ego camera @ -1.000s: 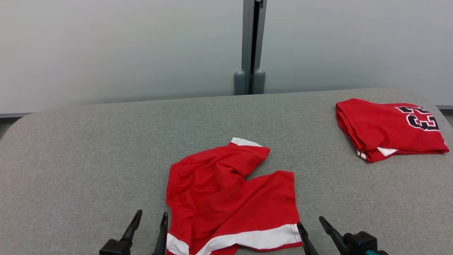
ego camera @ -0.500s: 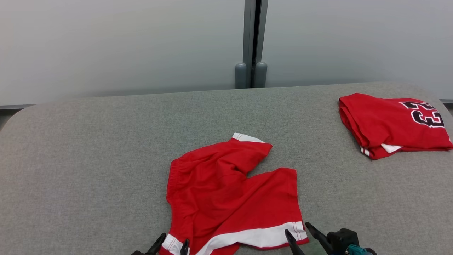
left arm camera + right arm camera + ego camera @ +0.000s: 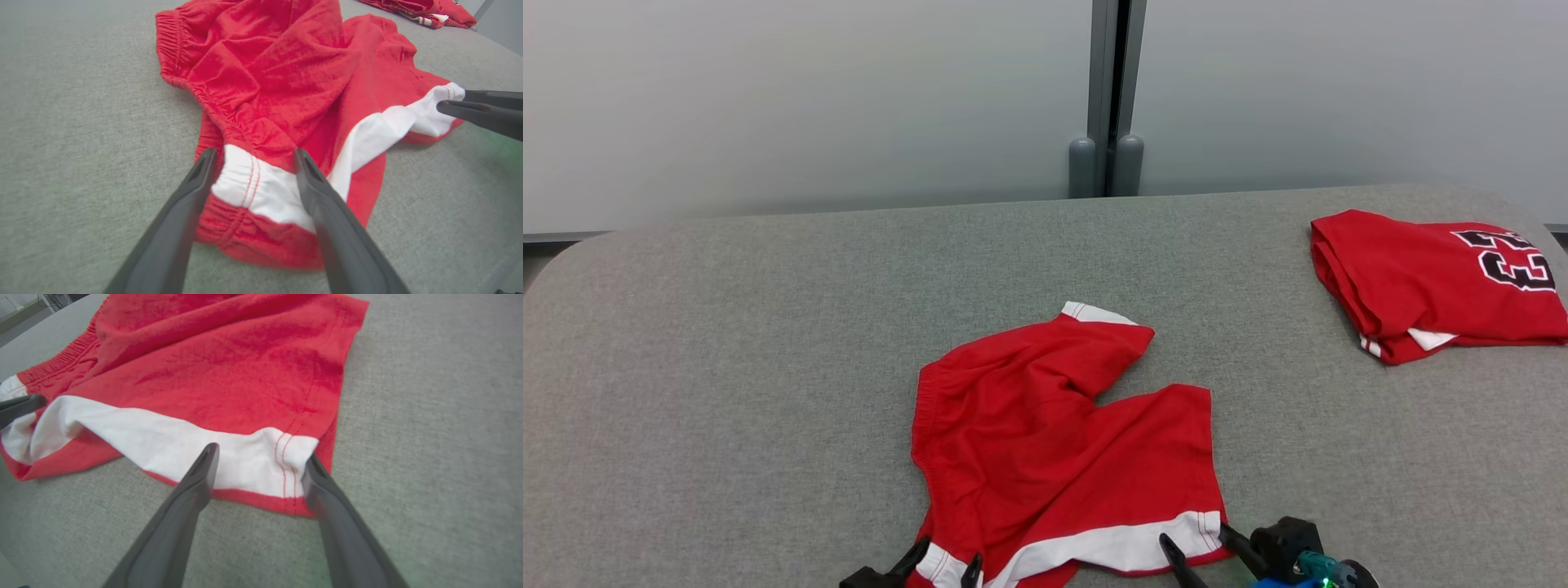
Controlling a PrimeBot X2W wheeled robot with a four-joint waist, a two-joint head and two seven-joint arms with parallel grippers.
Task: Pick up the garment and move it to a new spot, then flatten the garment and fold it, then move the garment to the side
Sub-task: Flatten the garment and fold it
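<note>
My right gripper is to grab the shorts next by the white hem corner. The cloth stands up in a fold there, while the red leg lies flat.
The garment is a pair of red shorts with white hem bands, lying crumpled on the grey table near its front edge. My left gripper is open, its fingers straddling the near left white hem corner. My right gripper is open too, its fingers either side of the near right white hem corner. In the left wrist view the right gripper's fingers come in from the right at the hem. Neither grips the cloth.
A second red garment with black numbers lies folded at the table's far right. A grey post stands against the pale wall behind the table. Bare grey tabletop stretches to the left and beyond the shorts.
Both grippers have moved inward over the shorts' near hem corners, the left one rightward, the right one leftward. The head camera has shifted a little, so the scene sits higher and further right.
</note>
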